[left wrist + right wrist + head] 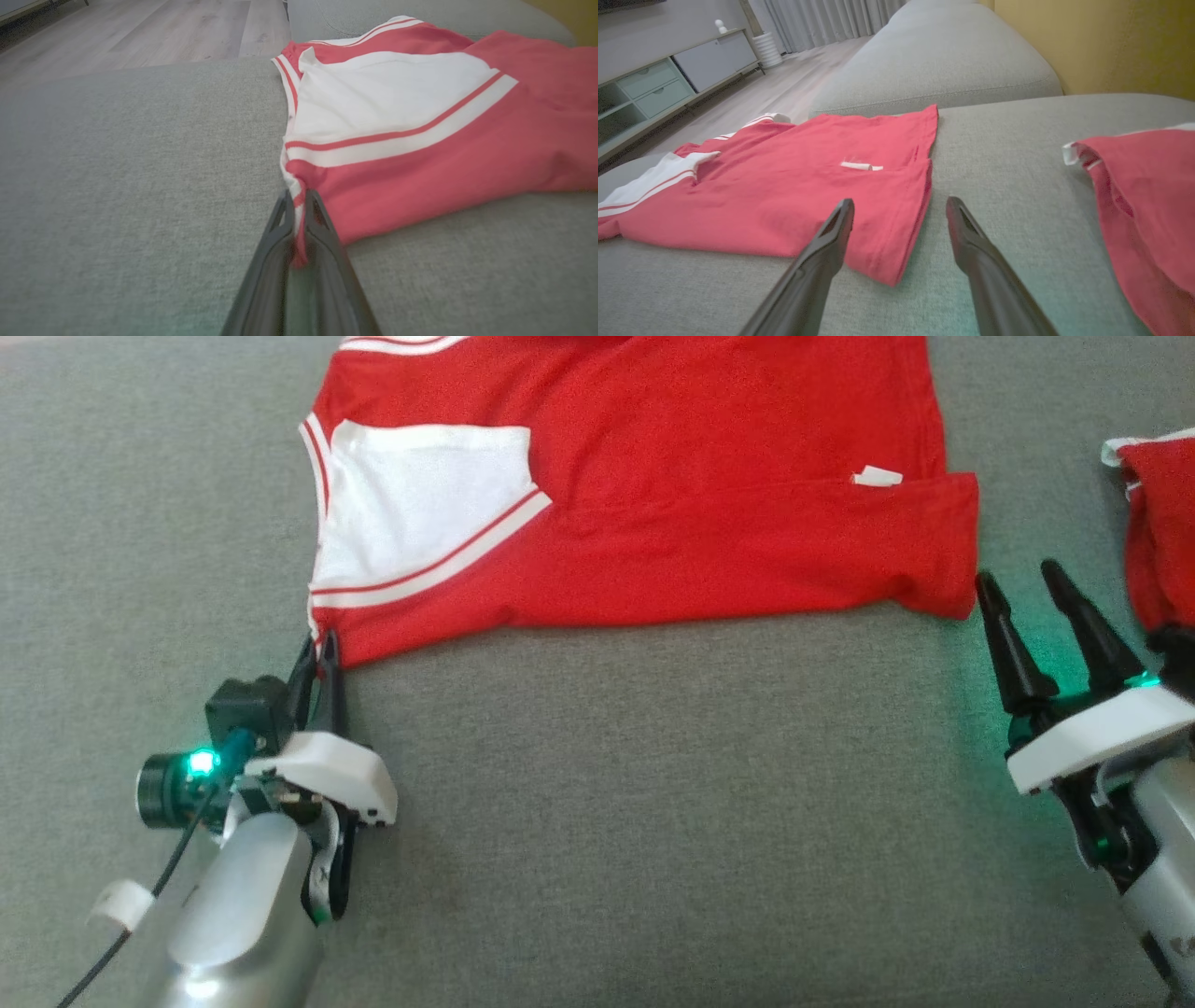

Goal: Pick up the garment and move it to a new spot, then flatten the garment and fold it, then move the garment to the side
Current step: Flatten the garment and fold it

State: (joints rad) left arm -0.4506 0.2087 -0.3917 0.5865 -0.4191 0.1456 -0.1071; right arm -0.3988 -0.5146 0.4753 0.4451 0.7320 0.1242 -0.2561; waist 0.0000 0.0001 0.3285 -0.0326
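Note:
My right gripper should next take hold of the red garment by its folded hem corner point(960, 600), so that it can pull the folded side straight together with my left gripper, which already holds the other end.
The red garment point(653, 513) with a white panel and white stripes lies spread on the grey sofa cushion, one layer folded over the near half. My left gripper point(317, 658) is shut on its near left corner, and the left wrist view shows the cloth point(299, 205) pinched between the two fingers. My right gripper point(1018, 581) stands open just right of the garment's near right corner point(892, 270), with nothing between its fingers. A small white tag point(878, 477) lies on the red cloth.
A second red cloth point(1158, 523) lies at the right edge, close to my right arm. The grey cushion point(653, 803) stretches wide in front of the garment. Past the sofa are wood floor point(140, 28) and a low cabinet point(668, 79), and the sofa has a yellow backrest point(1111, 42).

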